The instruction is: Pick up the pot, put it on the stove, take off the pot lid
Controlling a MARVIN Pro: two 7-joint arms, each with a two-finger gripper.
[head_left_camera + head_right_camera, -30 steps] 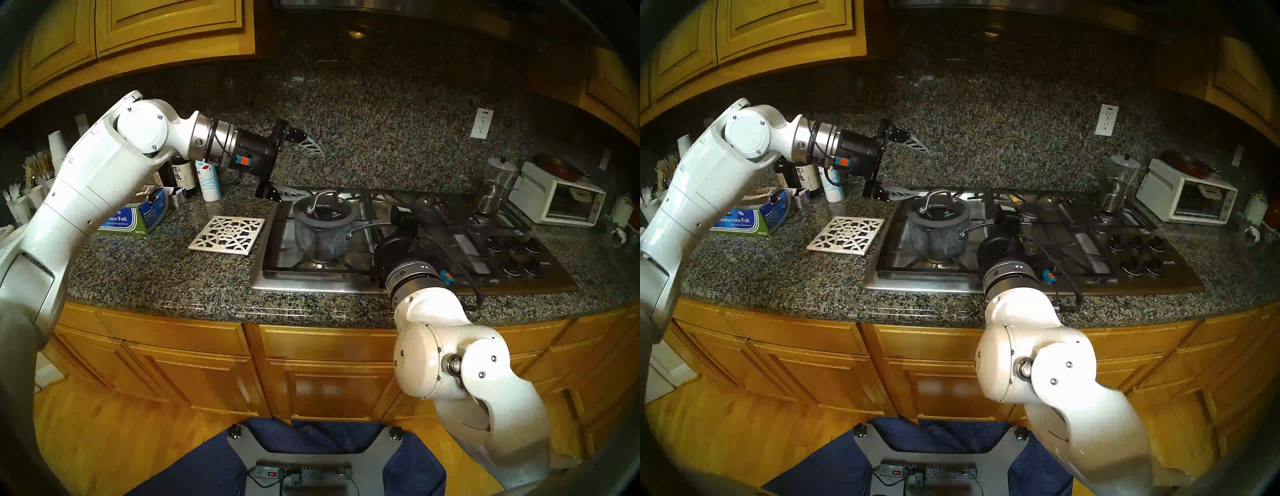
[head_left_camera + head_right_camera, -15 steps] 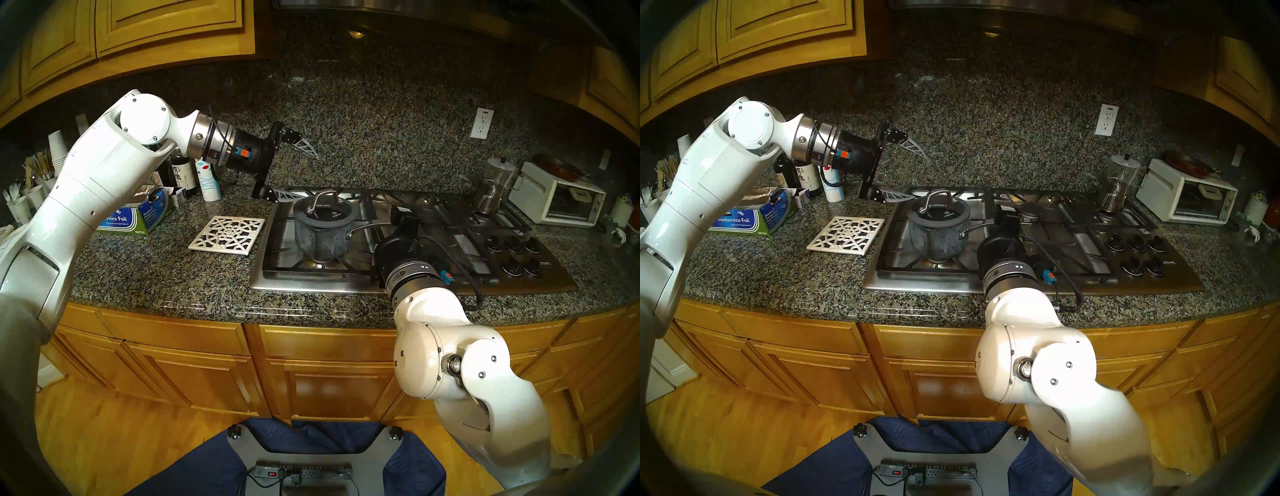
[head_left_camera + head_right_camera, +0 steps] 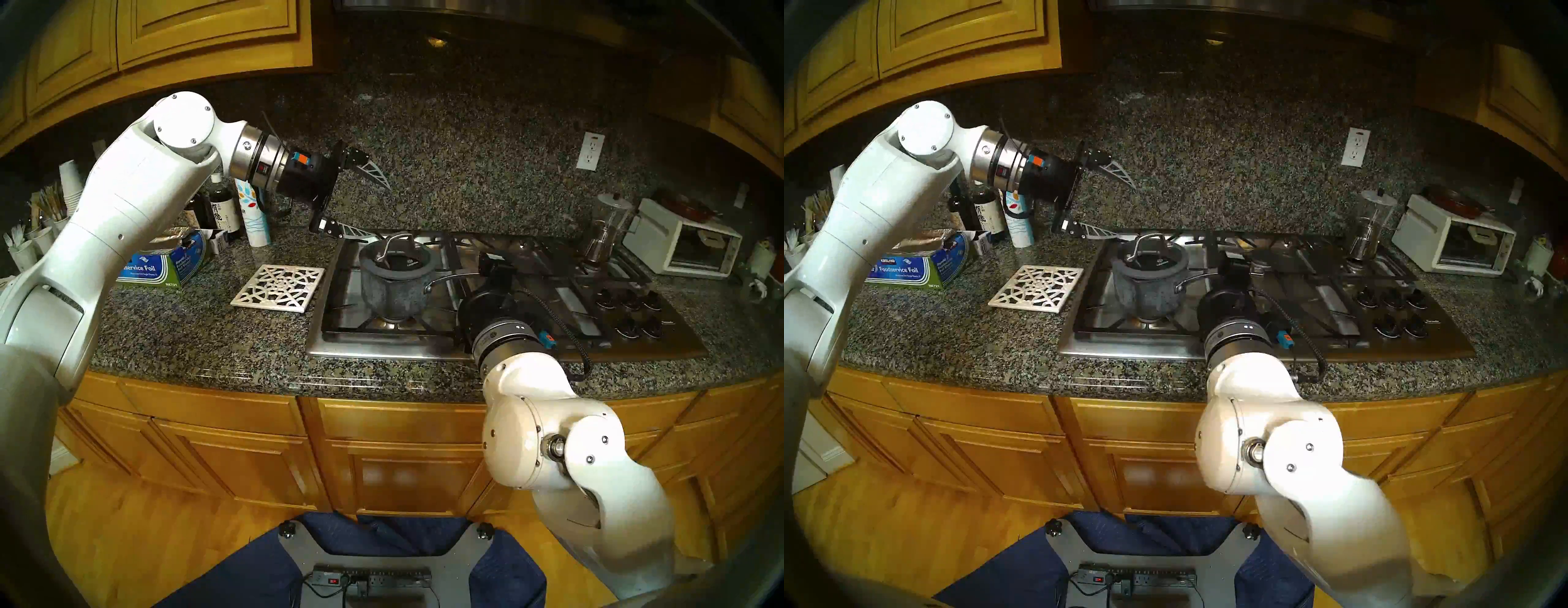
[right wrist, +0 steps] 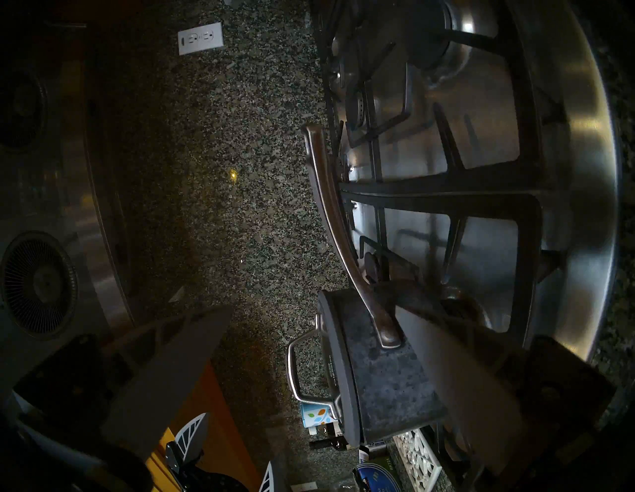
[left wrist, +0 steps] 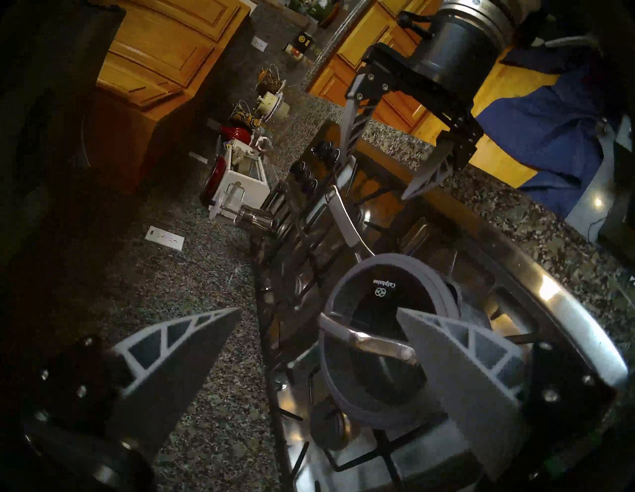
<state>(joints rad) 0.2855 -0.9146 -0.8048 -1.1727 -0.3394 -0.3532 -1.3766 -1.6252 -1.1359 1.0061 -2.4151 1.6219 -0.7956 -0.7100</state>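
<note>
My left gripper takes hold of the lid by the narrow loop handle (image 3: pixel 396 239) (image 5: pixel 369 342) on top next, since the lid spreads wide and flat.
The blue-grey speckled pot (image 3: pixel 394 293) stands on the left front burner of the steel stove (image 3: pixel 382 349). The glass pot lid (image 3: pixel 399 261) sits on it, loop handle up, and also shows in the left wrist view (image 5: pixel 385 309). The pot's long silver handle (image 3: pixel 449 278) points right. My left gripper (image 3: pixel 377 211) is open and empty, in the air above and behind-left of the lid, apart from it. My right gripper (image 5: pixel 374 189) is open at the handle's far end and holds nothing. In the right wrist view the handle (image 4: pixel 336 233) lies between the spread fingers.
A white lattice trivet (image 3: pixel 278 288) lies left of the stove. A foil box (image 3: pixel 165 265), bottles (image 3: pixel 220 208) and cups stand at the back left. A glass blender jar (image 3: pixel 606 229) and a white toaster oven (image 3: pixel 683 246) are at the right. The black knobs (image 3: pixel 632 314) are to the right of my right wrist.
My left wrist has risen and rolled, and its open gripper has tilted more downward towards the lid. The right arm, pot and lid have not moved.
</note>
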